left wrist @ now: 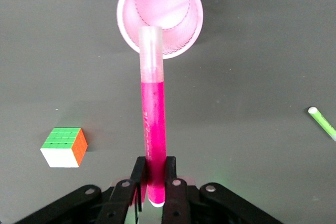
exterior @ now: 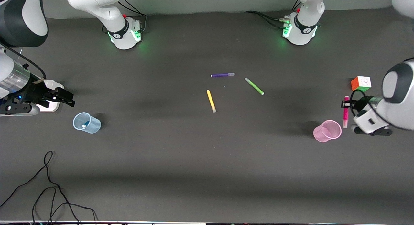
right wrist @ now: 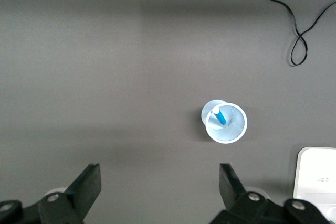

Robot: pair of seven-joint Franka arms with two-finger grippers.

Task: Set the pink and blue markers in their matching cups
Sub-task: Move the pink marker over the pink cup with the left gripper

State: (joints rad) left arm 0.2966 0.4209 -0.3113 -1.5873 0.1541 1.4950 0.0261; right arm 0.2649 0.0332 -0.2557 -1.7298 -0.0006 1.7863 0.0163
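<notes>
The magenta marker (exterior: 345, 120) hangs in the air above the pink cup (exterior: 327, 131), so my left gripper next needs to lower the marker about 10 cm into the cup before opening.
My left gripper (exterior: 345, 104) is shut on the magenta-pink marker (exterior: 345, 112) and holds it roughly level, pale end toward the front edge, in the air. It hangs above the pale pink cup (exterior: 327, 131), toward the left arm's end of the table. In the left wrist view the marker (left wrist: 153, 114) runs from the gripper (left wrist: 155, 174) to the cup's rim (left wrist: 160, 14). The blue marker (right wrist: 218, 115) stands inside the pale blue cup (right wrist: 224, 121), white tip up. In the front view that blue cup (exterior: 86, 123) stands upright. My right gripper (exterior: 66, 97) is open and empty above the table near it.
Purple (exterior: 222, 75), green (exterior: 254, 86) and yellow (exterior: 211, 101) markers lie mid-table. A colour cube (exterior: 361, 83) sits near the left gripper, farther from the front camera than the pink cup. A white box (right wrist: 317, 174) lies under the right arm. A black cable (exterior: 48, 183) loops near the front edge.
</notes>
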